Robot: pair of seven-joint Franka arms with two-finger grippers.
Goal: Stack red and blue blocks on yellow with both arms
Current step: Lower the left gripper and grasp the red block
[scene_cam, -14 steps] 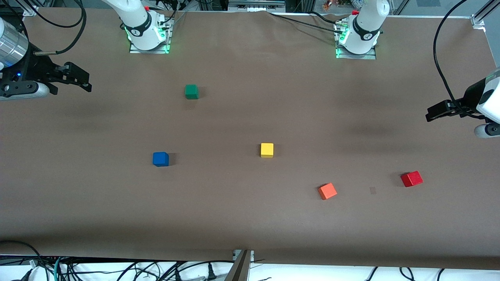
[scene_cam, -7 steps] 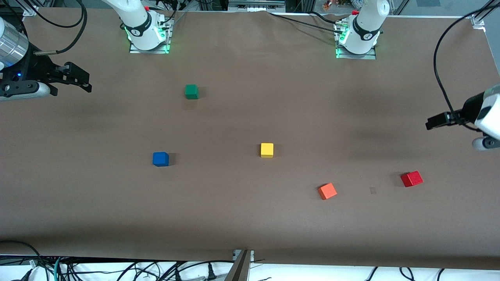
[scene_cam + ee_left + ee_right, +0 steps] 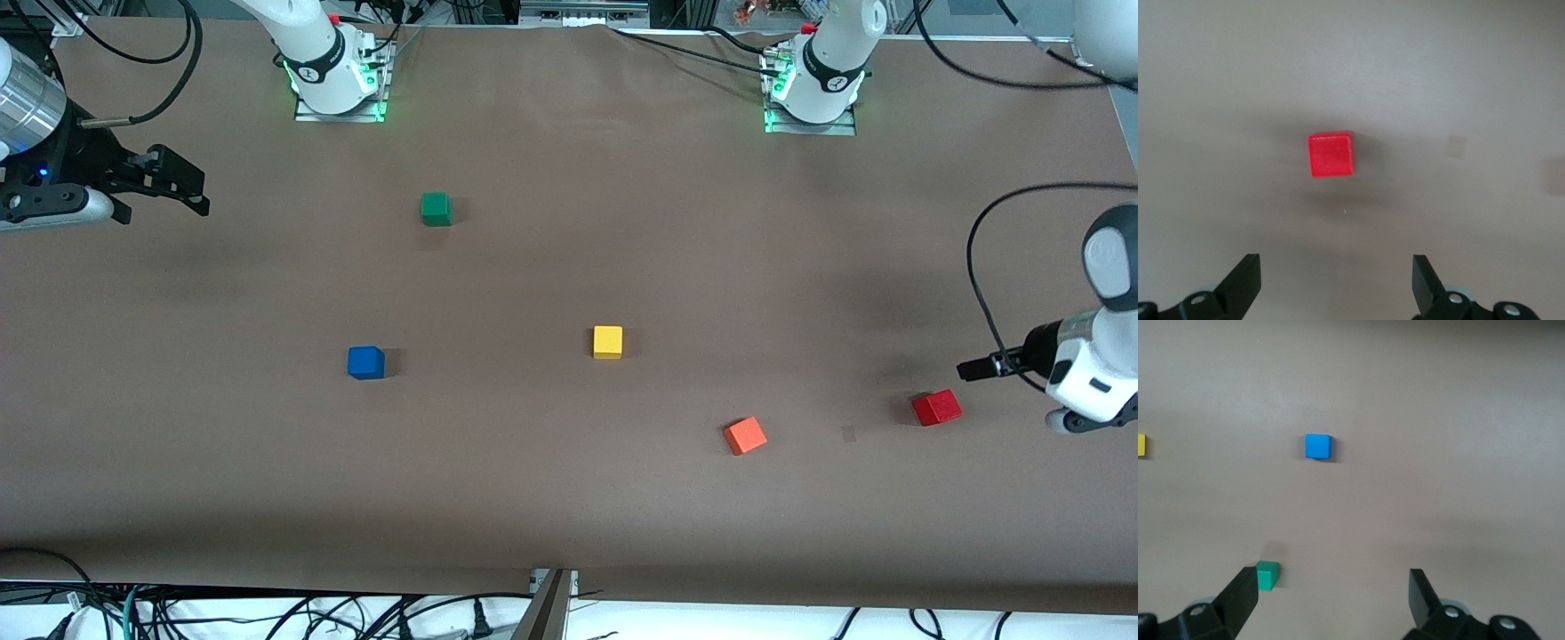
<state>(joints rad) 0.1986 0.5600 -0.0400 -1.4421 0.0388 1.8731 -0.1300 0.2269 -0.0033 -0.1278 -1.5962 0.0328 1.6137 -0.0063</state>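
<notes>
My left gripper grabs the red cube by its opposite sides next, to stack the red cube on the yellow cube [image 3: 607, 342].
The red cube [image 3: 936, 408] lies on the table toward the left arm's end and also shows in the left wrist view [image 3: 1331, 155]. My left gripper [image 3: 976, 368] hangs open and empty over the table just beside it [image 3: 1336, 263]. The blue cube [image 3: 365, 362] lies toward the right arm's end and also shows in the right wrist view [image 3: 1318, 446]. The yellow cube [image 3: 607, 342] sits mid-table, just inside the edge of the right wrist view [image 3: 1141, 445]. My right gripper [image 3: 191, 191] is open and empty over the table's right-arm end [image 3: 1333, 580].
A green cube [image 3: 436, 209] sits nearer the arm bases, close to one right finger in the right wrist view [image 3: 1267, 575]. An orange cube [image 3: 745, 436] lies between the yellow and red cubes, nearer the front camera. Cables hang along the front table edge.
My left gripper has swung toward the front camera and come down beside the red cube. The right arm has not moved. No cube has moved.
</notes>
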